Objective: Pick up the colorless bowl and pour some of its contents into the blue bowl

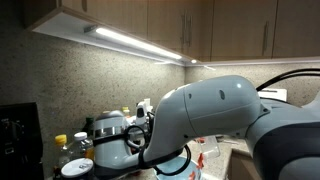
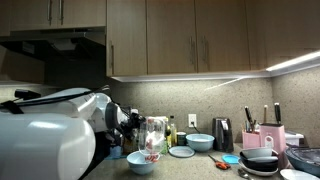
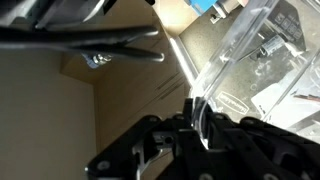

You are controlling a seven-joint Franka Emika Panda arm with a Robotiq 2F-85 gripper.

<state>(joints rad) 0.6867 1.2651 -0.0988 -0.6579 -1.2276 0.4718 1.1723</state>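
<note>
My gripper keeps hold of the colorless bowl for now, since the bowl hangs tilted above the blue bowl and would fall onto it if I opened now.
In an exterior view my gripper (image 2: 136, 124) holds the colorless bowl (image 2: 153, 133) by its rim. The bowl is tilted, with reddish bits low inside it. It hangs just above the blue bowl (image 2: 141, 161), which stands on the counter. In the wrist view my gripper (image 3: 197, 108) has its fingers pinched on the thin clear wall of the colorless bowl (image 3: 262, 50). In the exterior view from the opposite side the arm's grey body hides the gripper, but the colorless bowl shows to the right of the arm; a pale blue rim (image 1: 183, 163) shows beneath the arm.
A smaller light-blue bowl (image 2: 199, 142) and a flat plate (image 2: 182, 151) stand further along the counter. A dark pan (image 2: 260, 160), a knife block (image 2: 268, 135) and bottles (image 2: 171, 131) are near the backsplash. Wall cabinets hang overhead. A kettle (image 1: 108, 140) stands near the knife block.
</note>
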